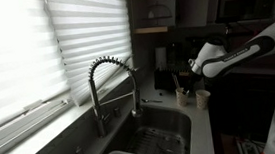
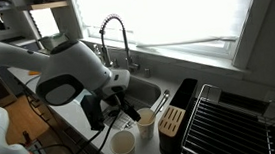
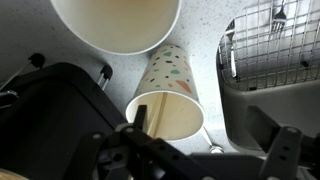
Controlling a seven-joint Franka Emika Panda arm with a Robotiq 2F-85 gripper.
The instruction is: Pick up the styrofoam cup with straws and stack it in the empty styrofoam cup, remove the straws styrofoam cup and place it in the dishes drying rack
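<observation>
I will pinch the patterned cup's rim on the sink side with my gripper, so its base stays free to stack in the empty cup (image 2: 124,143).
In the wrist view a confetti-patterned styrofoam cup (image 3: 167,100) stands on the speckled counter with straws (image 3: 143,118) leaning inside at its left. An empty styrofoam cup (image 3: 115,25) stands just beyond it, touching or nearly so. My gripper (image 3: 212,142) is open and low over the straw cup; the left finger overlaps its rim, the right finger is well clear to the right. In an exterior view both cups show, the straw cup (image 2: 144,121) and the empty cup (image 2: 124,143), with the gripper (image 2: 117,97) above. The other view shows the gripper (image 1: 185,87) beside a cup (image 1: 203,97).
A wire dish drying rack (image 2: 237,118) stands on a dark tray; it also shows in the wrist view (image 3: 275,40). A dark utensil holder (image 2: 171,119) sits between cups and rack. The sink (image 2: 144,91) with its coiled faucet (image 2: 114,34) lies behind.
</observation>
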